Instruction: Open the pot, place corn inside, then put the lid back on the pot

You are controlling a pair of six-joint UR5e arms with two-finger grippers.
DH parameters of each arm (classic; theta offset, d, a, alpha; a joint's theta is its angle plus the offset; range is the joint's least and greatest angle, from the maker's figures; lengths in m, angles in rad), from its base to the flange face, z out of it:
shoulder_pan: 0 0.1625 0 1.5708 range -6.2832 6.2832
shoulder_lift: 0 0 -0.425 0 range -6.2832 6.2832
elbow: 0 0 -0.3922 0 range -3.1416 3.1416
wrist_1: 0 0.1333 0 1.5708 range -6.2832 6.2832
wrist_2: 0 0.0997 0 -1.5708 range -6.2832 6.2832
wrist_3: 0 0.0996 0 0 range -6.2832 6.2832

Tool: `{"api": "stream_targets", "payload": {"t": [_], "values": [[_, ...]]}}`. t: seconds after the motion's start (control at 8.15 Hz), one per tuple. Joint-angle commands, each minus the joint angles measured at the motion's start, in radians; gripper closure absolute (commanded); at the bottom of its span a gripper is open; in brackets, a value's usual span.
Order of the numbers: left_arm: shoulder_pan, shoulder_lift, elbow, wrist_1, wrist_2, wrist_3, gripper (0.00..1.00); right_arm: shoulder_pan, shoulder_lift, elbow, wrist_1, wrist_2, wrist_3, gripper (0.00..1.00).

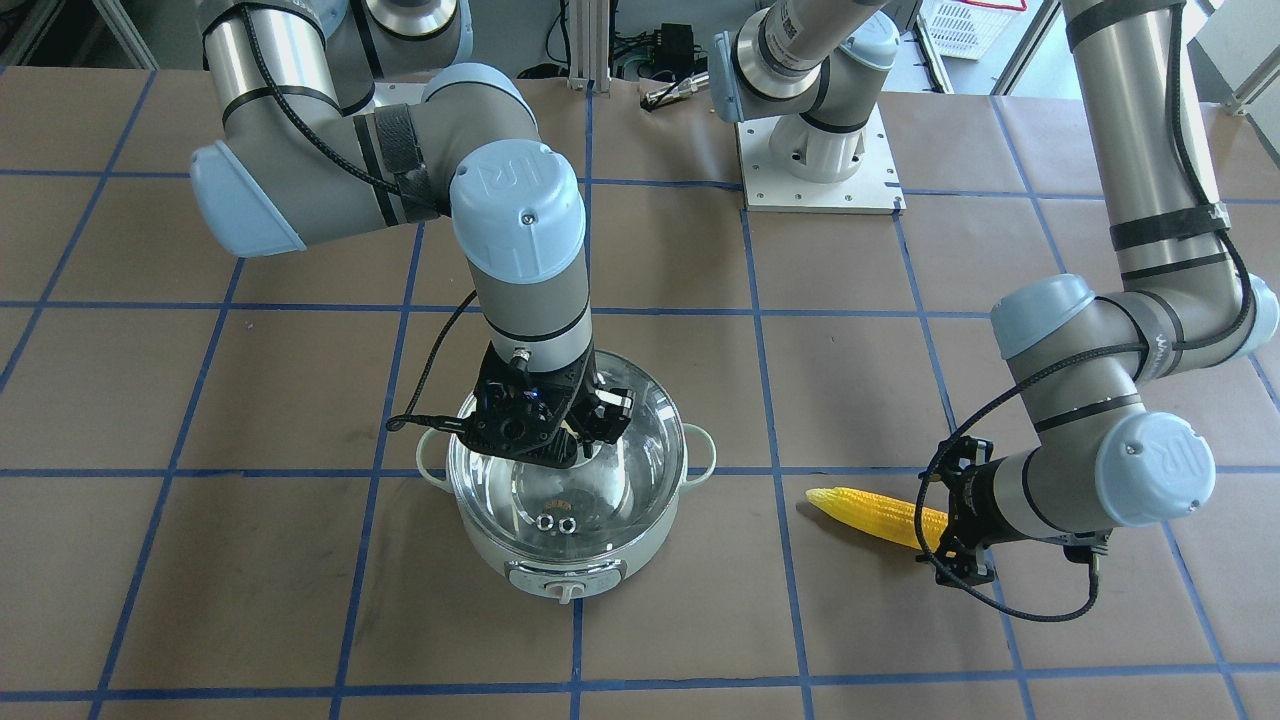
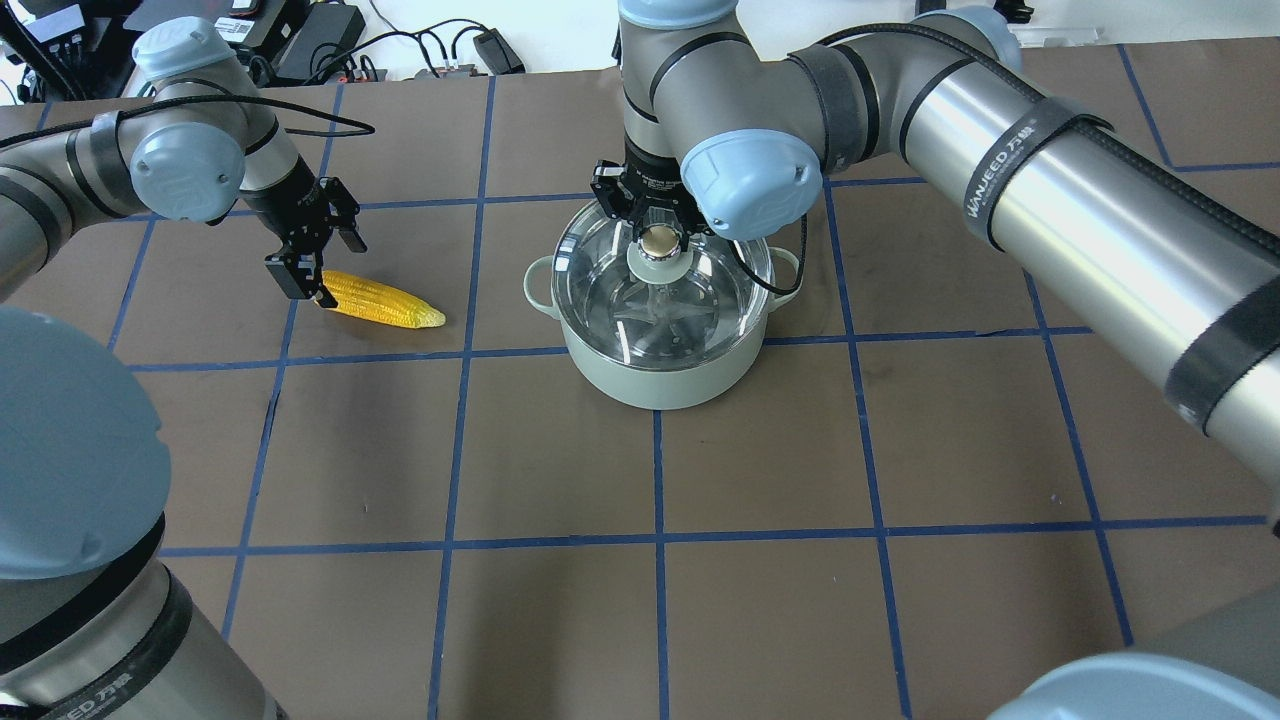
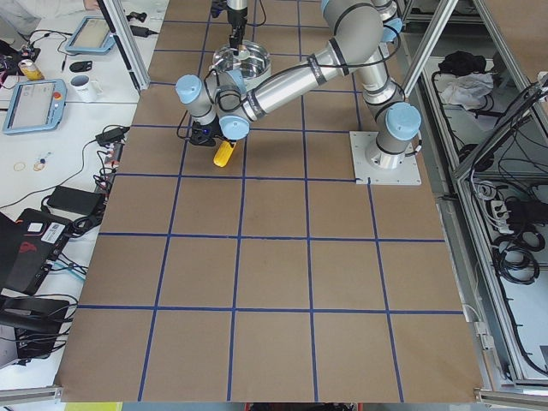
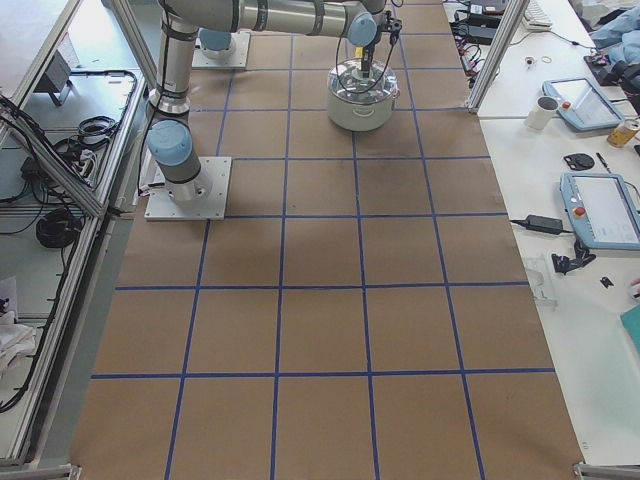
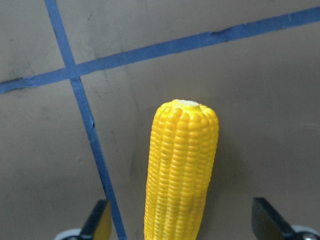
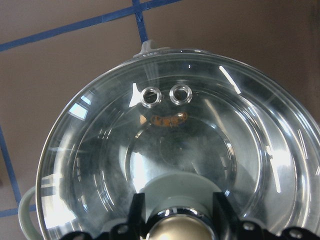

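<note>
I should next grab the yellow corn near its thick end [image 1: 924,528] with my left gripper. Then the corn can go inside the pot [image 1: 564,540].
The pale mint pot [image 2: 650,375] stands mid-table with the glass lid [image 2: 700,300] seated on it. My right gripper [image 2: 658,245] reaches down from above. In the right wrist view its fingers [image 6: 137,210] sit tight on both sides of the lid's gold-beige knob [image 6: 175,231], shut on it. The yellow corn [image 2: 385,302] lies flat on the table to the pot's right. My left gripper [image 2: 310,290] is open at the corn's thick end. In the left wrist view the corn [image 5: 180,170] lies between the spread fingers [image 5: 100,222], untouched.
Brown paper with a blue tape grid covers the table [image 2: 560,450]. The pot's control knob [image 1: 567,592] faces away from the robot. The left arm's base plate [image 1: 820,160] is bolted at the robot's side of the table.
</note>
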Motion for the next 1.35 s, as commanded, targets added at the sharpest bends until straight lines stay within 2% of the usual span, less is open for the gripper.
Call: {"api": "stream_targets", "payload": {"t": [0.0, 0.25, 0.37, 0.49, 0.61, 0.86, 1.1, 1.23], "values": [[0.0, -0.017, -0.011, 0.007, 0.004, -0.019, 0.0, -0.001, -0.032, -0.005, 0.028, 0.019, -0.026, 0.8], [0.0, -0.057, -0.005, 0.011, 0.004, -0.02, 0.0, -0.041, -0.108, -0.019, 0.119, 0.033, -0.13, 0.8], [0.0, -0.06, -0.008, 0.054, 0.004, -0.019, 0.0, -0.11, -0.142, -0.019, 0.181, 0.071, -0.187, 0.8], [0.0, -0.065, -0.008, 0.08, 0.004, -0.009, 0.08, -0.192, -0.183, -0.025, 0.248, 0.125, -0.28, 0.8], [0.0, -0.063, -0.008, 0.082, -0.004, -0.025, 0.65, -0.259, -0.211, -0.027, 0.314, 0.116, -0.386, 0.8], [0.0, -0.046, -0.006, 0.083, 0.021, -0.048, 0.99, -0.403, -0.228, -0.027, 0.38, 0.061, -0.634, 0.81], [0.0, -0.017, -0.005, 0.082, 0.013, -0.065, 1.0, -0.565, -0.222, -0.022, 0.397, 0.04, -0.912, 0.83], [-0.002, 0.006, 0.001, 0.076, 0.01, -0.074, 1.0, -0.625, -0.216, -0.01, 0.393, -0.011, -0.992, 0.87]]}}
